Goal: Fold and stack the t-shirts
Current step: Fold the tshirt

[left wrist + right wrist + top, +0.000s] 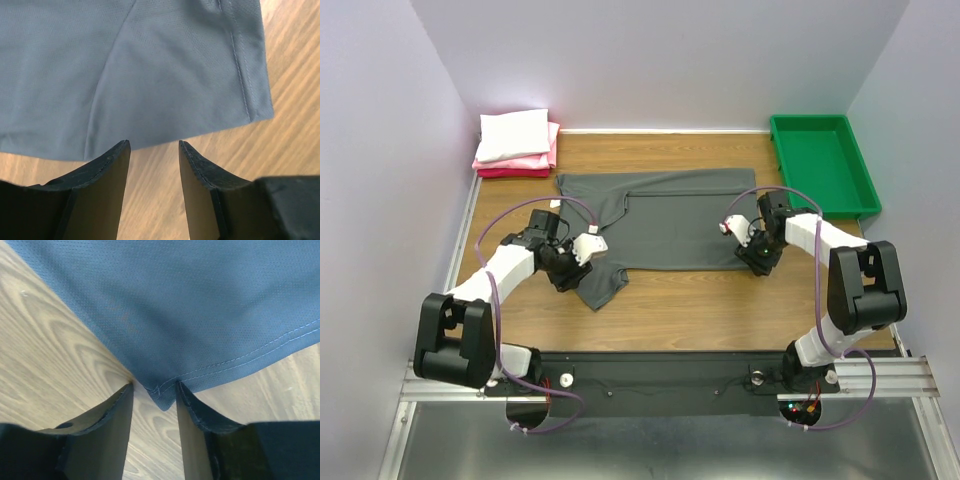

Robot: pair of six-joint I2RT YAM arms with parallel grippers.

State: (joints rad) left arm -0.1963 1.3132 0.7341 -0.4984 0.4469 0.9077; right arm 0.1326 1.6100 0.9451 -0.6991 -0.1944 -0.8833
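The t-shirt's near side needs to be folded over. My left gripper should next grab the grey t-shirt's near sleeve by its edge beside the t-shirt's seam [578, 287] [146, 143].
A dark charcoal grey t-shirt [670, 215] lies on the wooden table with its far side folded in. My left gripper [572, 275] is open at its near left sleeve. In the left wrist view the fingertips [125, 146] stop just short of the sleeve's edge [150, 75], with bare wood between them. My right gripper [757, 263] is open at the shirt's near right corner. In the right wrist view the hemmed corner [159, 396] pokes in between the open tips of the gripper [154, 387]. A folded stack [516, 143], white over pink and red, sits at the far left.
A green plastic tray [860, 170] stands at the far right corner. Lilac walls close in the table on the left, back and right. Bare wood [700, 310] shows between the shirt and the table's near edge.
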